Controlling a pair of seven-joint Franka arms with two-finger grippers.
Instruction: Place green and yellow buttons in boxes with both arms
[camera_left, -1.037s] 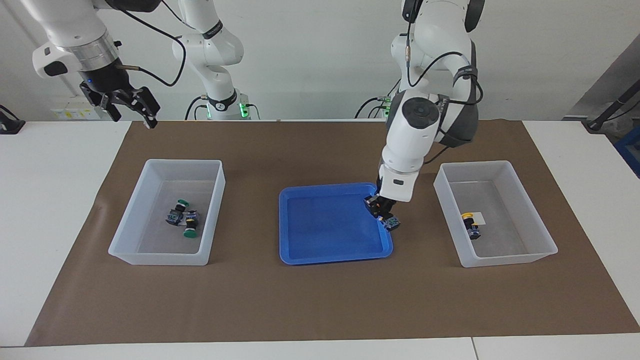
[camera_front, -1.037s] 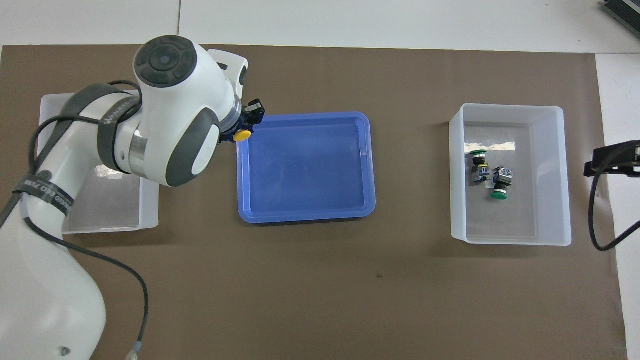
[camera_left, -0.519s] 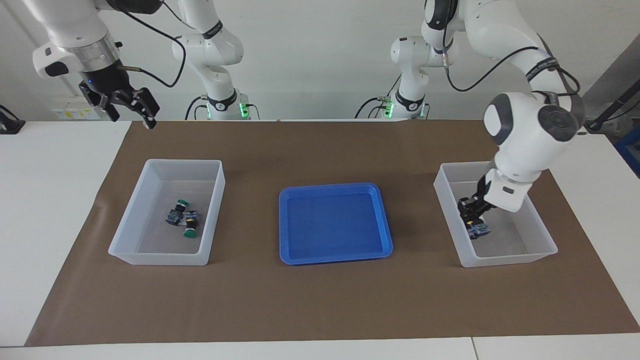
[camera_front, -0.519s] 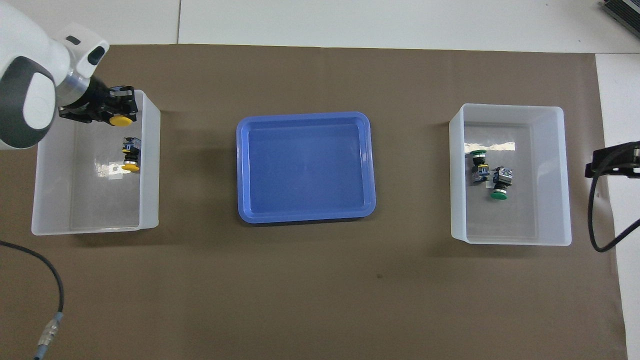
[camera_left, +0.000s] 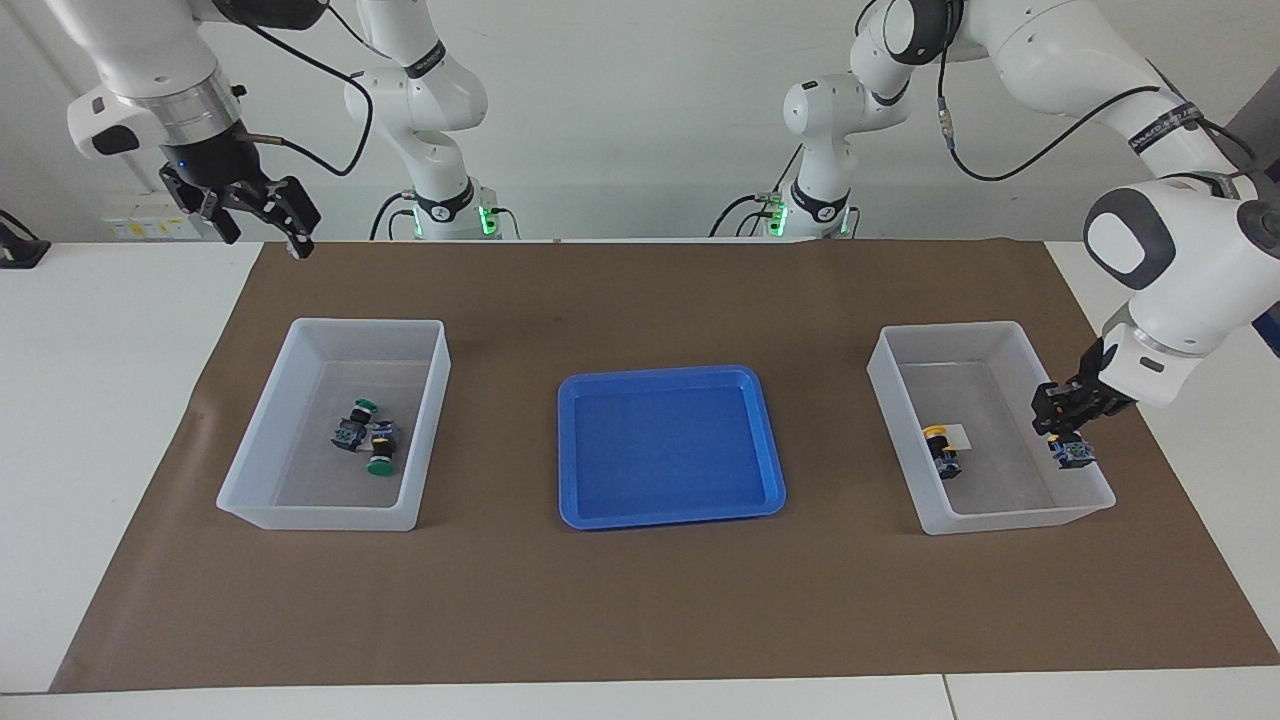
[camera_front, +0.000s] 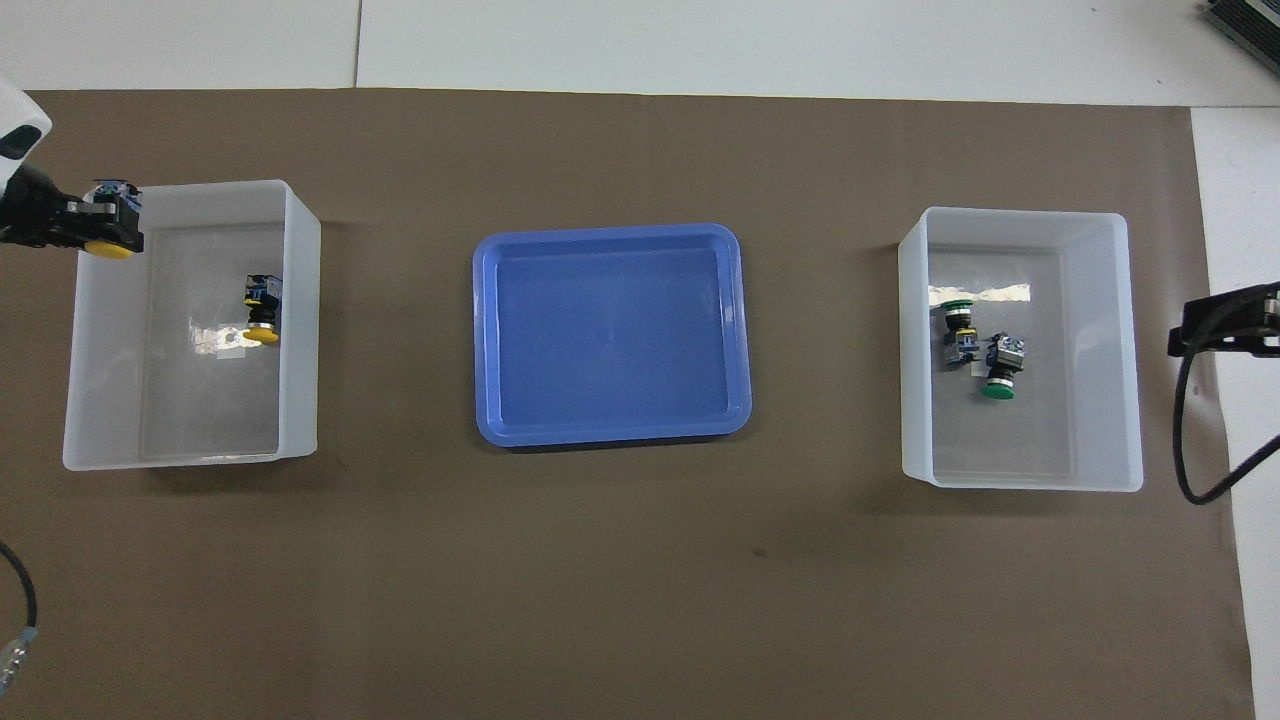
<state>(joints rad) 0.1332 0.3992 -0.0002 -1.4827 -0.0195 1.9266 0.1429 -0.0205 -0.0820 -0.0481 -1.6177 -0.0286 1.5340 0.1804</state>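
Observation:
The yellow button hangs above the box, short of the box's bottom, so my left gripper needs to keep holding the button and should lower it about 13 cm before letting go.
My left gripper (camera_left: 1066, 432) (camera_front: 100, 225) is shut on a yellow button (camera_front: 110, 248), whose bluish base (camera_left: 1072, 452) hangs below the fingers. It is in the air over the outer wall of the box (camera_left: 1085, 500) (camera_front: 300, 330) at the left arm's end. A second yellow button (camera_left: 941, 450) (camera_front: 262, 312) lies inside that box. Two green buttons (camera_left: 366, 438) (camera_front: 980, 352) lie together in the other box (camera_left: 320, 515) (camera_front: 1125, 350) at the right arm's end. My right gripper (camera_left: 268, 232) (camera_front: 1225, 320) waits open and empty, raised by the mat's side edge past that box.
A shallow blue tray (camera_left: 670, 510) (camera_front: 610, 430) with nothing in it sits between the two boxes. A brown mat (camera_left: 640, 600) covers most of the white table. The arm bases stand along the table's robot-side edge.
My left gripper carried the yellow button from the blue tray's edge, across the box at the left arm's end, to over that box's outer wall. The right arm stayed still.

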